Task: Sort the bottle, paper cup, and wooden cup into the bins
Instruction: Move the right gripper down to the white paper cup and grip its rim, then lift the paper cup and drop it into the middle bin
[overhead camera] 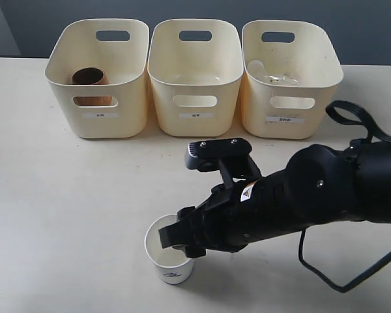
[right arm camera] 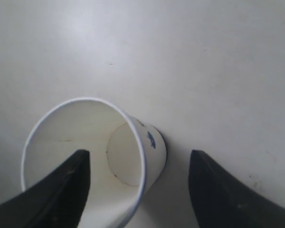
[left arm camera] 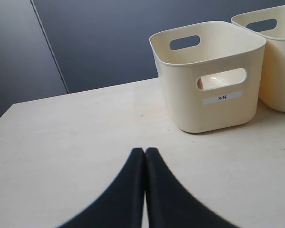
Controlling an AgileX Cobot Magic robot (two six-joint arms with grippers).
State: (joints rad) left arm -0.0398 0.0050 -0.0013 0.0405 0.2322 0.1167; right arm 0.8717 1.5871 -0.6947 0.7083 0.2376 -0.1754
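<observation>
My right fingers open less wide than the paper cup's opening. My right gripper needs to pinch the paper cup by its thin side at the cup's rim.
The white paper cup stands upright on the table near the front edge, its blue mark facing forward. My right gripper is open over it. One finger reaches inside the cup's mouth and the other is outside, so the cup's wall lies between them. The wooden cup sits in the left bin. The clear bottle lies in the right bin. The middle bin looks empty. My left gripper is shut on nothing, well above the table.
The three bins stand in a row at the back of the cream table. In the left wrist view the labelled bin stands ahead, with another bin beside it. A black cable loops off the right arm.
</observation>
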